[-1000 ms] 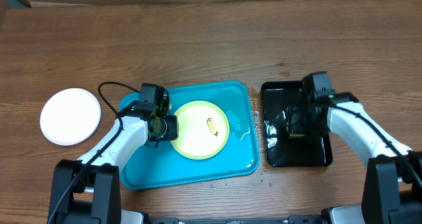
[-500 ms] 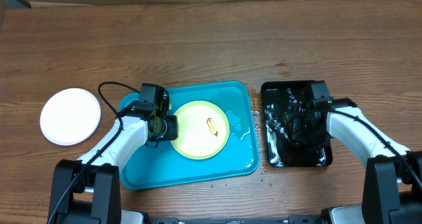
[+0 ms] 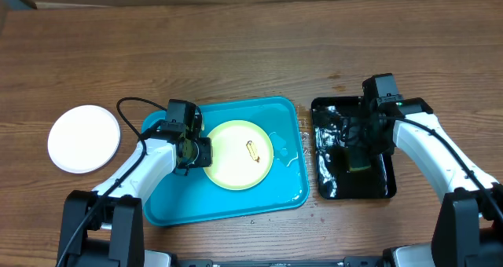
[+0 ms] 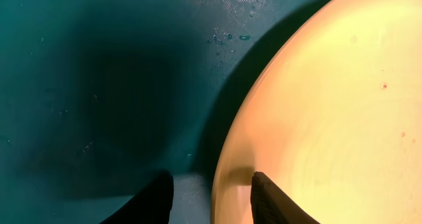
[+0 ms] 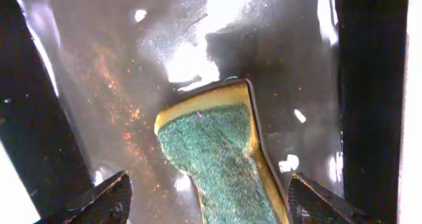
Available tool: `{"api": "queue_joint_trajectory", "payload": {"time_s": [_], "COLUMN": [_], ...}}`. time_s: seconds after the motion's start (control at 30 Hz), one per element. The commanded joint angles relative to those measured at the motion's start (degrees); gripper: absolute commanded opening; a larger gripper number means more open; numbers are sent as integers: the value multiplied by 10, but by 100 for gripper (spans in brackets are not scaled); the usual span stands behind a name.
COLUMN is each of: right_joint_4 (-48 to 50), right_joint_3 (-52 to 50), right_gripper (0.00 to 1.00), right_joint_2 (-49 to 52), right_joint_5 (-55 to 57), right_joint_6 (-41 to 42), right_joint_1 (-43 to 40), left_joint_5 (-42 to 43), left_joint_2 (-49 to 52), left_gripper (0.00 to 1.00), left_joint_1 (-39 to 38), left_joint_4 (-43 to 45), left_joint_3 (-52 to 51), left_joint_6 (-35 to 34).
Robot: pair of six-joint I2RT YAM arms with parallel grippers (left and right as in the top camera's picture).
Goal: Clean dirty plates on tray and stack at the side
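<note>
My right gripper grabs the sponge (image 5: 221, 161) across its narrow middle next, green side toward me, and leaves its bottom free to scrub the plate.
A pale yellow-green plate (image 3: 236, 161) with a small brown smear (image 3: 252, 150) lies in the turquoise tray (image 3: 236, 204). A white plate (image 3: 83, 137) rests on the table at the far left. My left gripper (image 3: 193, 151) stands open at the yellow plate's left edge. In the left wrist view one of its fingers (image 4: 155, 199) is over the tray floor and the other is over the plate (image 4: 343, 118), with the rim between them. My right gripper (image 5: 210, 201) hangs open over a green-and-yellow sponge (image 5: 221, 161), which lies between the fingers.
The sponge (image 3: 357, 160) lies in a wet, glossy black tray (image 3: 328, 181) right of the turquoise tray. Water pools on the turquoise tray's right side (image 3: 287, 153). A black cable (image 3: 134, 104) loops beside the left arm.
The right gripper has shifted about over the black tray and its jaws have widened; the sponge now lies free between them. The left arm and the yellow plate have not moved.
</note>
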Motion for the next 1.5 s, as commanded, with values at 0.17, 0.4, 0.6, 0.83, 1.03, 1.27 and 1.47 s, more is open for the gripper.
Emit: {"api": "queue_joint_trajectory", "payload": {"time_s": [0.17,0.4,0.6,0.83,1.03,1.27,1.47], "right_joint_4": [116,129,10,-22,-12,-13,-26], "right_joint_3": [-96,-85,4,22,22,22,22], "right_gripper": [69,12,4,4,4,4,4], "right_joint_2": [-3,-4,-16,-28,-27,-27,-28], "right_joint_5": [-25,-26,-29,-32,-34,-34,-37], "right_joint_6": [-1,-1,-27,-26,-26,-27,-26], "right_joint_1": [1,1,1,1,1,1,1], "left_joint_5": [-13,-13,-13,-13,-13,-6,-6], "left_joint_2": [2,2,2,2,2,2,2], "left_gripper": [41,43,43,49,30,14,4], "left_joint_1": [-1,-1,-1,-1,-1,-1,-1], "left_joint_4": [-4,-4,-4,-4,-4,-3,3], "left_joint_3": [-3,-3,-3,-3,-3,-3,-3], "left_joint_6": [9,9,9,9,9,9,9]}}
